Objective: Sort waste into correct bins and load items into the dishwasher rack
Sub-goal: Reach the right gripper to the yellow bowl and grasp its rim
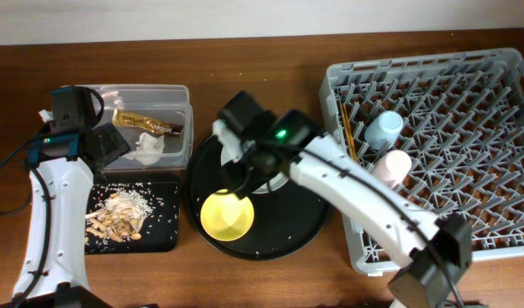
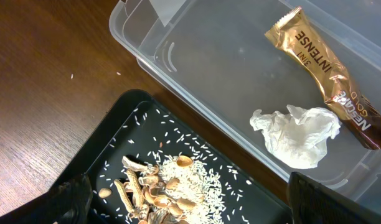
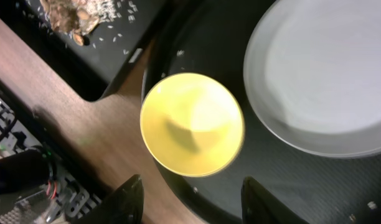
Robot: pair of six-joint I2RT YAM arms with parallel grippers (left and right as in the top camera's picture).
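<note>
I should load the yellow bowl inverted into the rack, so I need to grab its rim next with my right gripper, on the side facing the shallow black tray.
The yellow bowl (image 1: 226, 216) stands upright on the round black tray (image 1: 305, 231), next to the white plate (image 3: 321, 74). My right gripper (image 3: 197, 202) hovers above the bowl (image 3: 192, 124), open and holding nothing. My left gripper (image 2: 197, 208) is wide open above the tan scraps and rice (image 2: 165, 186) in the shallow black tray (image 2: 109, 143). The clear box (image 2: 178, 87) holds the brown-and-gold wrapper (image 2: 327, 74) and the white tissue (image 2: 299, 134). In the grey rack (image 1: 467, 231) are the blue cup (image 1: 384, 128), the pink cup (image 1: 392, 165) and the chopsticks (image 1: 348, 128).
The right arm (image 1: 348, 184) crosses from the table's front right over the rack's left edge and hides part of the plate. Stray rice grains lie on the round tray. Bare wood shows between the trays and along the front.
</note>
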